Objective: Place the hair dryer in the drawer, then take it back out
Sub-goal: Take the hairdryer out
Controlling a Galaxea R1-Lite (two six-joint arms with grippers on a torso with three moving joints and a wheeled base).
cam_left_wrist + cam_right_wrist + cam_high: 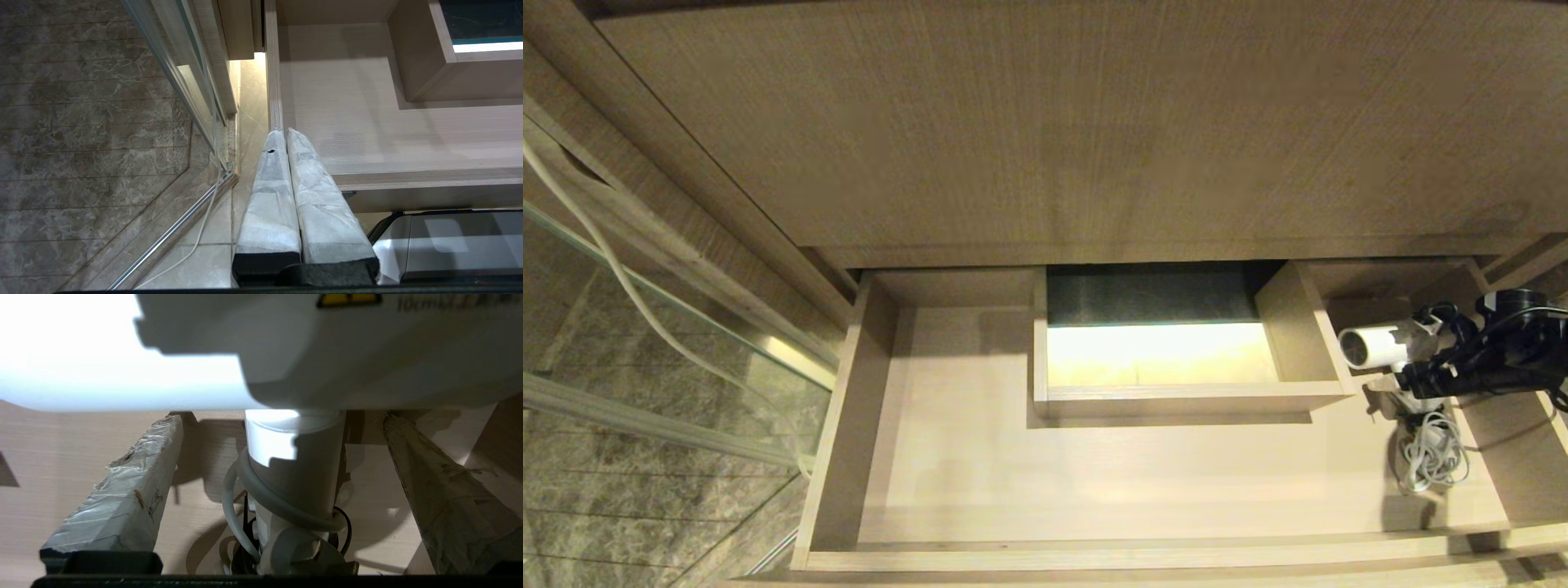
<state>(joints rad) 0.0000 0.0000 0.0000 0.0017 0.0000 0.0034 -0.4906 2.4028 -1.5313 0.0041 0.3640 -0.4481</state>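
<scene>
The white hair dryer needs to come back out of the drawer, so I should next grab it by its cord-wrapped handle [1418, 402] [294, 463] with my right gripper.
The drawer [833, 457] is pulled out wide, its beige floor lit. The white hair dryer [1372, 347] is at the drawer's right end, its round grille facing left, and its bundled grey cord [1429, 457] lies on the drawer floor. My right gripper [1403, 369] reaches in from the right and is open. In the right wrist view its taped fingers [122, 506] stand on either side of the hair dryer's handle [294, 469] with gaps showing on both sides. My left gripper [284, 132] is parked, shut and empty, beside the drawer's left front corner [367, 122].
A boxed cutout [1176, 400] rises in the drawer's back middle, just left of the dryer. A tall wood panel [1054, 122] overhangs the drawer's back. A glass door [645, 351] and a white cable [621, 278] are at the left over stone tiles.
</scene>
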